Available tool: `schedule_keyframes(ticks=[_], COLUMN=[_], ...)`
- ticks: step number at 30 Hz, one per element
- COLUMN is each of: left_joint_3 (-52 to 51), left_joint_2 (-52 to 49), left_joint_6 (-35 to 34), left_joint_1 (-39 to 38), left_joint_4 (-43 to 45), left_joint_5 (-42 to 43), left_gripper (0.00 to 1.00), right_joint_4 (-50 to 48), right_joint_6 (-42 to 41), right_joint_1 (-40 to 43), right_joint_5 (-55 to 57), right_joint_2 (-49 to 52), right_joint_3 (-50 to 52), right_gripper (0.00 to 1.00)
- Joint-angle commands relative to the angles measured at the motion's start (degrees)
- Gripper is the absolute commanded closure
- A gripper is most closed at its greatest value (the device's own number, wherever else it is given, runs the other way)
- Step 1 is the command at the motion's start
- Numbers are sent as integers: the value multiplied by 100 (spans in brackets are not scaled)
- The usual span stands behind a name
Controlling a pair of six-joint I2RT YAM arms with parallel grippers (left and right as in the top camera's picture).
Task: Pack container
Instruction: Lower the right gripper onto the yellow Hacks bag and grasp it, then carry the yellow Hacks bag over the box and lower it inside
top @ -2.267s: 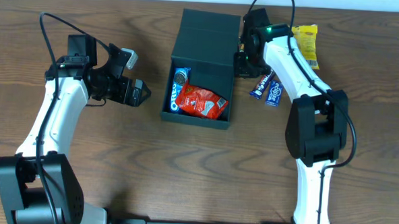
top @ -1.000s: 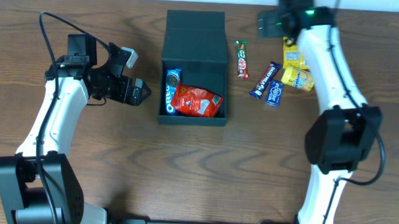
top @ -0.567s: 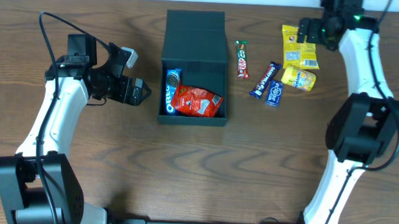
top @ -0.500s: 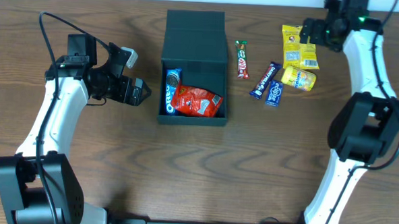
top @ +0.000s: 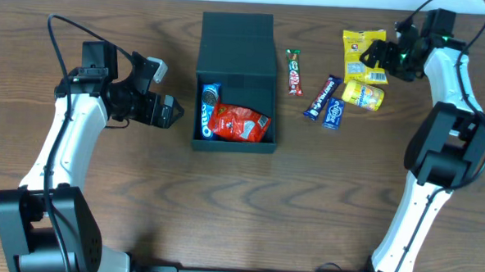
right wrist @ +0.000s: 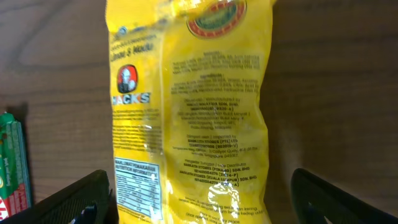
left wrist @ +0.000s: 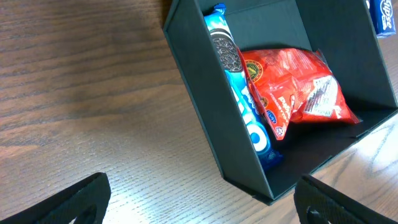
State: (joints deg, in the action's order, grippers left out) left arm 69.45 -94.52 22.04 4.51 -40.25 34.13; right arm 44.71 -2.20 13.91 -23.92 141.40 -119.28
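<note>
The long yellow snack packet should be pinched next by my right gripper across its middle (top: 365, 57), with the fingers at its long sides. The packet can then be laid lengthwise into the container (top: 233, 144).
The container (top: 233, 144) is a black box lying open at mid-table, its flap lid (top: 237, 39) folded back. A blue Oreo packet (top: 208, 111) and a red snack bag (top: 243, 123) lie inside it. My left gripper (top: 166, 112) hangs open just left of the box. In the left wrist view the near wall of the container (left wrist: 208, 130), the Oreo packet (left wrist: 239, 102) and the red bag (left wrist: 292, 87) show ahead of the left gripper (left wrist: 202, 211). My right gripper (top: 383, 57) is open, low over a long yellow snack packet (top: 360, 44). That packet (right wrist: 193, 106) lies between the wide fingers (right wrist: 74, 199).
Right of the box lie a red-and-green chocolate bar (top: 294, 71), two dark blue bars (top: 321, 97) (top: 334, 113) and a smaller yellow packet (top: 364, 95). A green-and-red wrapper (right wrist: 11, 165) shows at the right wrist view's left edge. The table's back edge runs close behind the yellow packet.
The right arm left the container's right side, swung to the far right and came down over the long yellow packet. The container went from skewed to square. The left arm stayed still.
</note>
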Motion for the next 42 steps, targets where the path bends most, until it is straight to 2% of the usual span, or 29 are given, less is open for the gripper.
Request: schedule_keyframes(ticks=[1, 3, 7, 13, 17, 21, 26, 33, 42], left_joint_3=[0, 0, 0, 0, 0, 0, 0, 2, 4], left_joint_2=[-46, -46, -46, -46, -46, -46, -46, -46, -33], left_joint_6=[-111, -111, -133, -151, -175, -197, -240, -238, -238], left_joint_1=[31, 31, 31, 31, 31, 31, 31, 35, 37], left_joint_4=[-2, -2, 2, 2, 0, 0, 0, 2, 22], left_joint_5=[42, 42, 42, 42, 42, 42, 42, 39, 39], left_gripper=[5, 4, 5, 4, 5, 5, 5, 5, 5], right_joint_4=[-4, -13, -35, -35, -42, -236, -402, -57, 1296], right_joint_6=[-98, -129, -162, -258, -356, -365, -573, -516, 229], right_joint_1=[59, 59, 52, 52, 52, 55, 83, 85, -59], right_joint_5=[-251, -293, -527, -656, -675, -901, -1296, -1834, -2651], right_joint_2=[136, 179, 260, 407, 498, 518, 516, 507, 507], right_joint_3=[-2, -2, -2, -2, -2, -9, -225, -1416, -3279], right_gripper=[8, 9, 18, 45, 68, 96, 99, 99, 99])
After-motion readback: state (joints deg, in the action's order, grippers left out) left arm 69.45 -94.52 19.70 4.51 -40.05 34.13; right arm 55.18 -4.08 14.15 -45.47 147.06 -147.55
